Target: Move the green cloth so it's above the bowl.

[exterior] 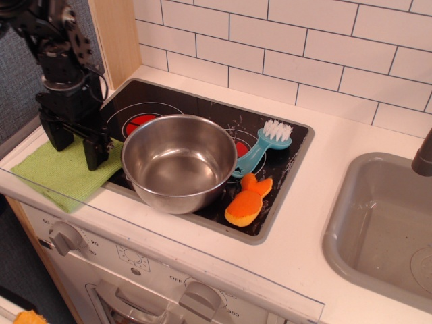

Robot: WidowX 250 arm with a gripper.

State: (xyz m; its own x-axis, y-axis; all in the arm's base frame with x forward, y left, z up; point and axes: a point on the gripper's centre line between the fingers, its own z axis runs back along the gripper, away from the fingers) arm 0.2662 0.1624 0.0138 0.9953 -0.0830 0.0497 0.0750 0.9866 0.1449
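I need to move the cloth above the bowl [179,160], so my gripper should press on the green cloth [81,156] with open fingers and slide it over the stovetop toward the tiles.
The green cloth [59,172] lies flat over the stovetop's front left corner and the white counter at the front left, its right edge next to the bowl. The steel bowl [179,160] stands empty on the black stovetop [209,111], right of the cloth. My black gripper [76,147] hangs over the cloth's far right part, fingers pointing down and spread apart. One fingertip [96,158] is close to the bowl's left rim. Nothing is between the fingers. I cannot tell whether the tips touch the cloth.
A blue dish brush [263,147] and an orange plush toy [248,200] lie on the stovetop right of the bowl. A grey sink [378,229] is at the right. A wooden post [116,37] and tiled wall stand behind. Oven knobs [64,236] sit below the counter's front edge.
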